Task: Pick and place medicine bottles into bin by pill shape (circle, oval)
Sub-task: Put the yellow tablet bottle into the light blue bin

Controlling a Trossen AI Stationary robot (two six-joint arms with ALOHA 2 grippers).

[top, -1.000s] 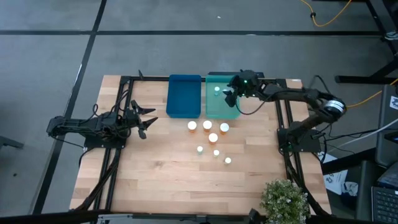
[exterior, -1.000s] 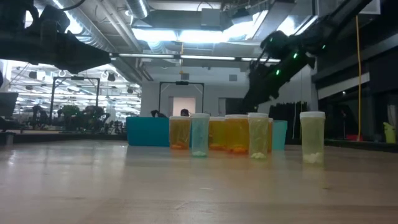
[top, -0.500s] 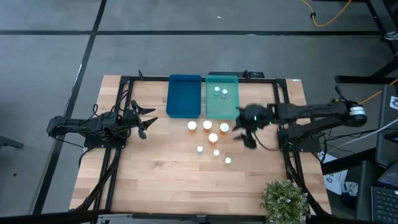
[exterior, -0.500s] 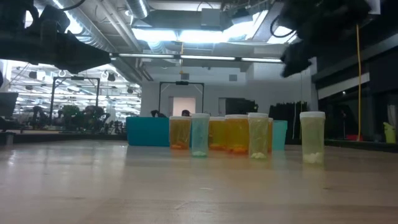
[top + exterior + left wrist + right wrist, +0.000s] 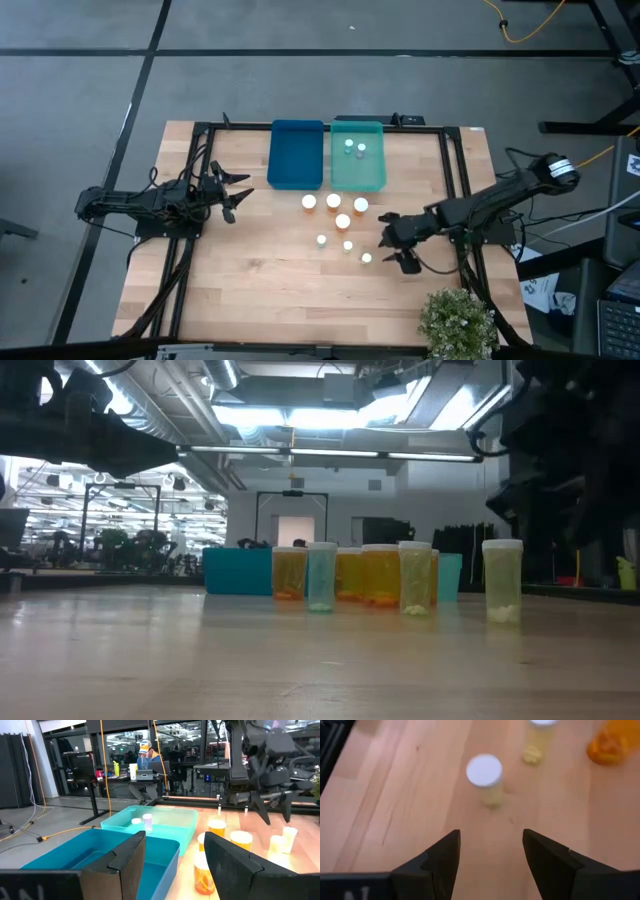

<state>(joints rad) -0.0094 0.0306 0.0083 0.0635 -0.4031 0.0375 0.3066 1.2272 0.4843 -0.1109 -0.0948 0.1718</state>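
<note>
Bare wood shows between my right gripper's fingers and the pale bottle (image 5: 366, 258) (image 5: 487, 782), so closing now would miss. The gripper should move about 5 cm outward, toward the bottle, before it closes.
Four orange bottles with white caps (image 5: 333, 201) stand upright on the table in front of the bins. Three smaller pale bottles (image 5: 348, 245) stand nearer the table's near edge. Two more pale bottles (image 5: 355, 146) are inside the teal bin (image 5: 372, 180). My right gripper (image 5: 392, 243) is open and empty, just right of the nearest pale bottle (image 5: 367, 258). That bottle stands upright ahead of the open fingers in the right wrist view (image 5: 484, 770). My left gripper (image 5: 235, 192) waits open at the table's left.
An empty blue bin (image 5: 296, 155) stands left of the teal bin at the table's far side. A potted plant (image 5: 457, 322) stands at the near right corner. Black frame rails (image 5: 462, 200) run along the table's sides. Bare wood lies at the near left.
My right gripper has left the teal bin, gone toward the table's near edge and down, and now sits beside the nearest pale bottle. A second pale bottle shows in the teal bin where the gripper was.
</note>
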